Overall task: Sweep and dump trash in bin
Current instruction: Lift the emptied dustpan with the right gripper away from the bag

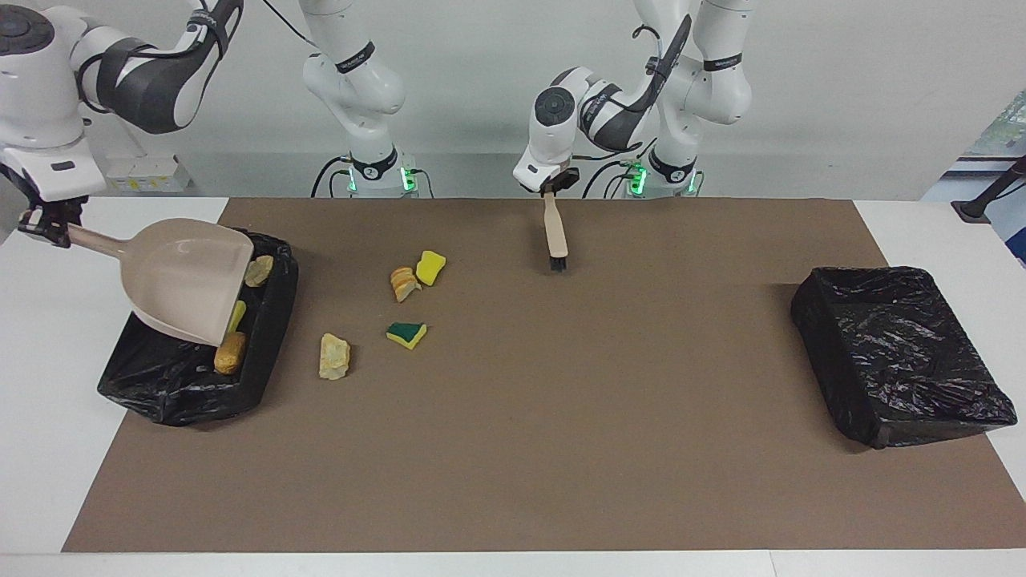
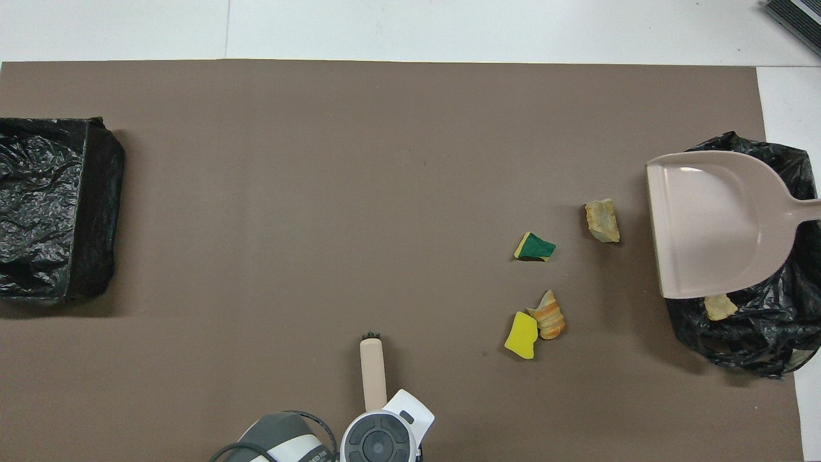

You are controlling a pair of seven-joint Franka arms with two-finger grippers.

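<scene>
The beige brush (image 2: pixel 373 373) hangs over the brown mat and its shadow is close beside the brush, so the left gripper needs to open now.
My right gripper (image 1: pixel 50 227) is shut on the handle of the beige dustpan (image 1: pixel 188 276), which hangs tilted over the black-lined bin (image 1: pixel 200 385) at the right arm's end. In the bin lie a tan chunk (image 1: pixel 258 271), a yellow sponge sliver (image 1: pixel 237 315) and an orange bread piece (image 1: pixel 230 353). On the mat beside the bin rests more trash: a yellow sponge (image 1: pixel 430 267), a bread piece (image 1: pixel 404 283), a green-backed sponge (image 1: pixel 406 333) and a tan chunk (image 1: pixel 334 356). My left gripper (image 1: pixel 553 191) is shut on the beige brush (image 1: pixel 555 236), bristles hanging down just above the mat.
A second black-lined bin (image 1: pixel 898 353) stands at the left arm's end of the table. The brown mat (image 1: pixel 561 449) covers most of the white table. From overhead, the dustpan (image 2: pixel 712 224) covers much of the bin (image 2: pixel 757 340).
</scene>
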